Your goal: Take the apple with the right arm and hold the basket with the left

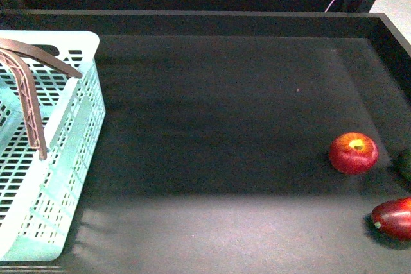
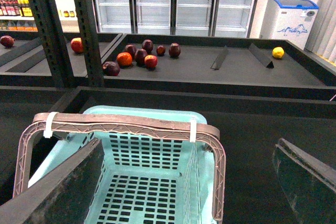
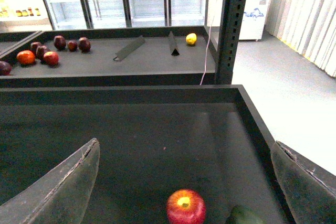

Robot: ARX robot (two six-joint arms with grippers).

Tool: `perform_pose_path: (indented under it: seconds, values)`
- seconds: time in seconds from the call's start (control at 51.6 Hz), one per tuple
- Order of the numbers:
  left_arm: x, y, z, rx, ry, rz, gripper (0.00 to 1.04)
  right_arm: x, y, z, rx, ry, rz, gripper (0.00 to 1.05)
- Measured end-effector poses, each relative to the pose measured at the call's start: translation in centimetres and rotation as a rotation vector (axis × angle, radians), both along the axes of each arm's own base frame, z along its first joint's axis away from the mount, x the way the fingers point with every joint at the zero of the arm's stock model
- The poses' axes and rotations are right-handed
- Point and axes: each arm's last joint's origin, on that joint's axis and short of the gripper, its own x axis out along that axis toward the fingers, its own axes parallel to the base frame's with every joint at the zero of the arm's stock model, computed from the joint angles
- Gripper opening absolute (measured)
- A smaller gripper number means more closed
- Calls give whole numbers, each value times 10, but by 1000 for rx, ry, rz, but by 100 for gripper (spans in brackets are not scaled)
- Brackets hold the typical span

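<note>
I will grab the basket by its two brown handles next with my left gripper, to hold the basket for the apple [image 1: 353, 153].
The red apple [image 1: 353, 153] with a yellow patch at its stem lies on the dark shelf at the right. In the right wrist view the apple [image 3: 186, 207] sits between and below my right gripper's [image 3: 184, 182] wide-open fingers [image 3: 68, 187], apart from both. The turquoise basket [image 1: 58, 158] with a brown handle [image 1: 29, 88] stands at the left. My left gripper [image 2: 189, 182] hangs open short of the basket and its handle [image 2: 126, 124], touching neither. Neither arm shows in the front view.
A dark maroon fruit [image 1: 393, 218] and a green object [image 1: 404, 163] lie at the right edge near the apple. The bin's raised walls [image 1: 192, 22] border the shelf. Another shelf behind holds several fruits [image 2: 139, 56], two dividers [image 2: 219, 59] and a lemon [image 2: 278, 52].
</note>
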Motion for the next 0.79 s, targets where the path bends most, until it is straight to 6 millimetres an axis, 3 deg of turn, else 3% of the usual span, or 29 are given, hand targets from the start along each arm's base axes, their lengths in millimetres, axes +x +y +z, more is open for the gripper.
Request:
perform_pose_path:
  seconds: [0.794]
  values:
    - [0, 0, 0, 0, 0, 0, 98, 0, 0, 0, 0, 0, 0, 96]
